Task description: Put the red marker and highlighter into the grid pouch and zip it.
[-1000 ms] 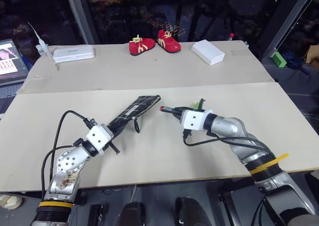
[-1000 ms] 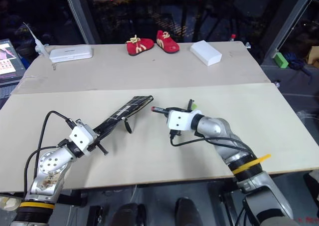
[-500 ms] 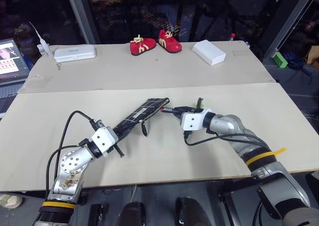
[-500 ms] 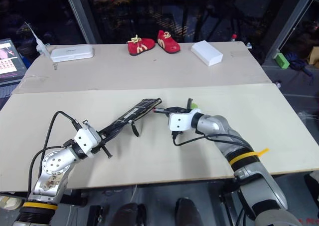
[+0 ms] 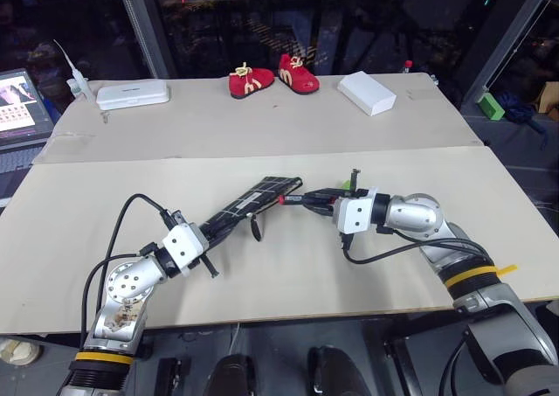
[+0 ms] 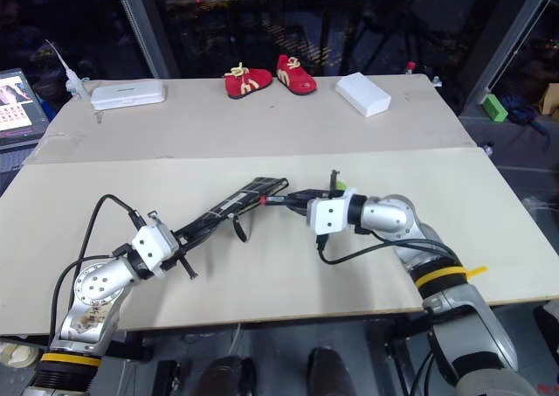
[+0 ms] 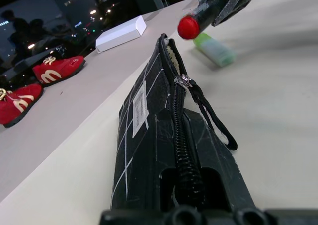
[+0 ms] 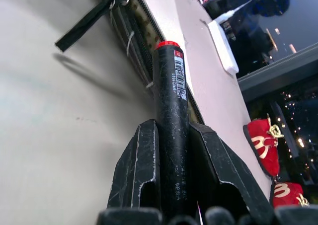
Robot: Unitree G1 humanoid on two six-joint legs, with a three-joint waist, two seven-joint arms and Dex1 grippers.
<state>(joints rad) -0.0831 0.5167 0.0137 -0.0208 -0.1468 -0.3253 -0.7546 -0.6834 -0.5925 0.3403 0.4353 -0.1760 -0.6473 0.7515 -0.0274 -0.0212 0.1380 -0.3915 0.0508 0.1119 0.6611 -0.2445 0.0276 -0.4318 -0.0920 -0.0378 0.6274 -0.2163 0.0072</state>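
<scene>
My right gripper moves the marker toward the pouch's opening (image 5: 288,189) before letting go, as the marker's red tip (image 5: 281,200) is still short of that opening.
My left gripper (image 5: 210,230) is shut on the near end of the grid pouch (image 5: 255,201), holding it slanted above the table. The pouch's zipper is open at the far end, beyond the slider and its black cord (image 7: 211,118). My right gripper (image 5: 320,201) is shut on the red marker (image 8: 171,86). The marker lies almost level, its red tip (image 7: 188,27) right beside the pouch's open mouth (image 7: 170,48); I cannot tell whether they touch. The highlighter (image 7: 213,48) lies on the table just behind the right gripper.
At the back of the table (image 5: 262,274) lie two small red shoes (image 5: 251,79), a white box (image 5: 365,92) and a white case (image 5: 131,93). A laptop (image 5: 17,107) sits off the left edge. A seam (image 5: 175,157) crosses the table.
The pouch's far end has swung to the right, towards the marker. My right gripper has drawn back a little to the right and levelled the marker, whose tip now meets the pouch mouth.
</scene>
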